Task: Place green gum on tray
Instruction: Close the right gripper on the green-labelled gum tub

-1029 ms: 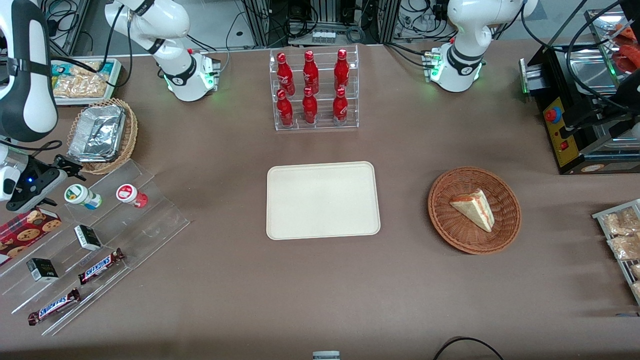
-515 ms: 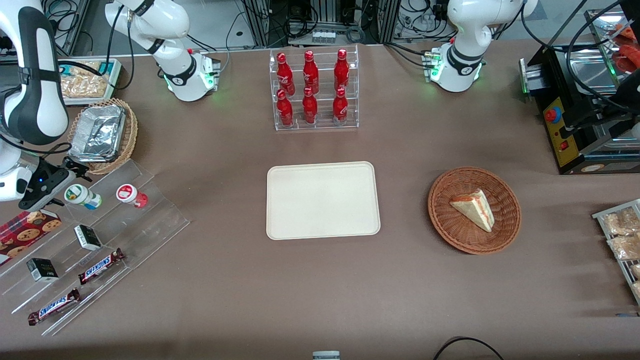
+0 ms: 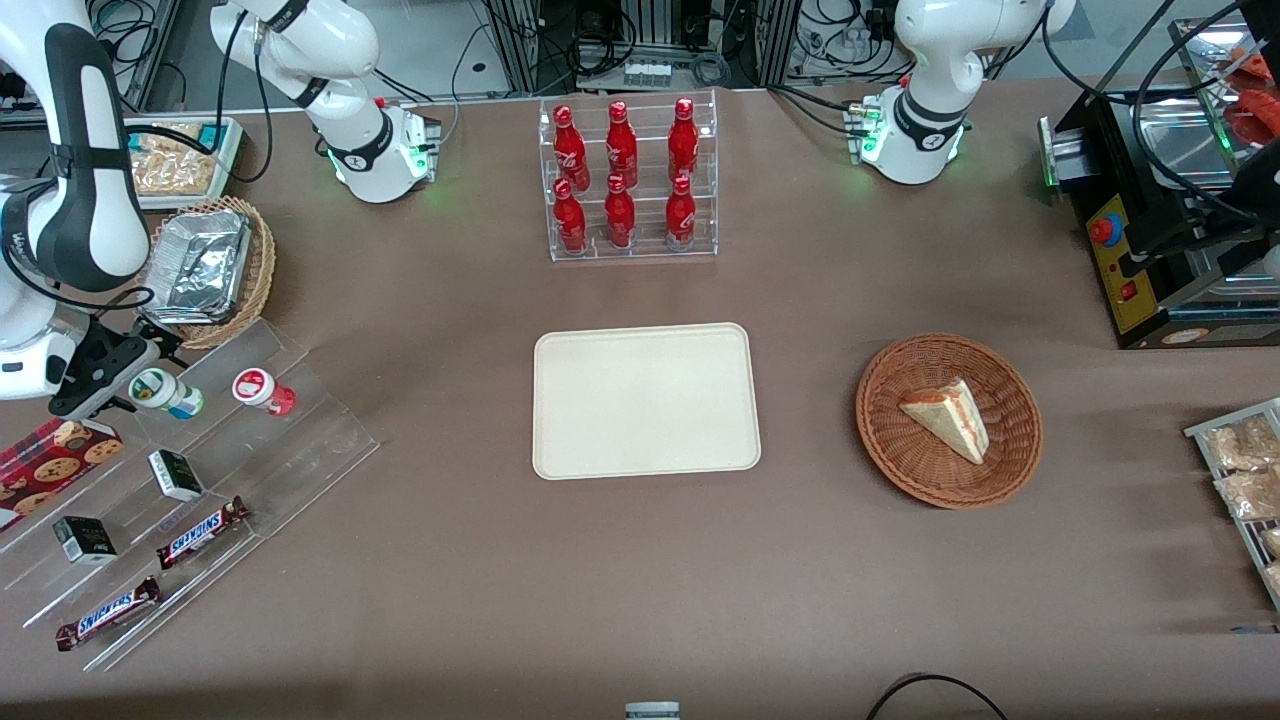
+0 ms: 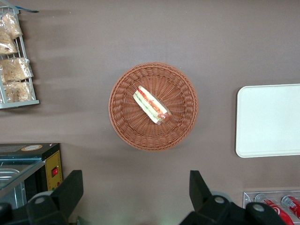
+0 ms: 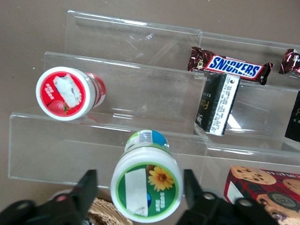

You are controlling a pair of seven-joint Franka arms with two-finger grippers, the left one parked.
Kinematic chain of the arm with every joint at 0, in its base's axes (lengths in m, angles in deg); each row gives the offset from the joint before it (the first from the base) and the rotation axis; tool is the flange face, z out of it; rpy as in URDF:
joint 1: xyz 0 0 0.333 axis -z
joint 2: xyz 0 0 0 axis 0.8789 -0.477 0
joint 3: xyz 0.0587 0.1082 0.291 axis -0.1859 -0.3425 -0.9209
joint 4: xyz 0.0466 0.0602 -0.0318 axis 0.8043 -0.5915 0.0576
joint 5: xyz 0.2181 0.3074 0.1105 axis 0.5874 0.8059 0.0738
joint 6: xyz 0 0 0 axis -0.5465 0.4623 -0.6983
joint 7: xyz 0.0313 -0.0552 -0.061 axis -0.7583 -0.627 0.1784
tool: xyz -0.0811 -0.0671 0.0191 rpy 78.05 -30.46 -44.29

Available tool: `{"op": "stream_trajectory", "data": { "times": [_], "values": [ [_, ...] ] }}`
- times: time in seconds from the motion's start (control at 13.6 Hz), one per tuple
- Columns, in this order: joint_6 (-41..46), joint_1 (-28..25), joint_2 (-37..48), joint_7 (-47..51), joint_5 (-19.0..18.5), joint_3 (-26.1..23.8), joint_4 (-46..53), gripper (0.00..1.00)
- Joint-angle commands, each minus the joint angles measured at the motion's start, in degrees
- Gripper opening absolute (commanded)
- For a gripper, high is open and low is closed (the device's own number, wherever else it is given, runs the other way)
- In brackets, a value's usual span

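Note:
The robot's right gripper should place the green gum on the tray [image 3: 645,400], so it should next grab the green gum by its white-rimmed lid [image 3: 146,385].
The green gum [image 3: 163,391] is a small white bottle with a white-rimmed lid, lying on the top step of the clear acrylic tiered rack [image 3: 300,440], beside the red-lidded bottle [image 3: 262,391]. My right gripper [image 3: 112,372] is open, right at the gum's lid. In the right wrist view the gum [image 5: 147,185] lies between the two black fingers [image 5: 86,190], with a gap on each side of the lid. The gripper [image 5: 140,192] holds nothing. The cream-beige tray [image 3: 645,400] lies flat at the table's middle, bare; its edge shows in the left wrist view [image 4: 269,119].
The rack also holds two Snickers bars [image 3: 200,530], small black boxes [image 3: 176,474] and a cookie box [image 3: 50,458]. A wicker basket with a foil pan [image 3: 205,265] stands close to the gripper. A bottle rack [image 3: 630,180] and a sandwich basket [image 3: 948,420] stand elsewhere.
My right arm has come closer to the rack's top step, bringing the open gripper up to the green gum's lid. The gum and all else have not moved.

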Motion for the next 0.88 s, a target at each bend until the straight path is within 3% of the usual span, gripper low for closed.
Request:
{"op": "stream_trajectory", "data": {
  "times": [0.0, 0.44, 0.81],
  "values": [
    [-1.52, 0.50, 0.86, -0.90, -0.67, -0.29, -1.16, 0.00],
    [6.19, -0.98, 1.22, 0.51, -0.32, -1.08, 6.11, 0.00],
    [14.47, -9.40, 0.78, 14.53, -0.32, -0.99, 10.97, 0.00]
  ]
}}
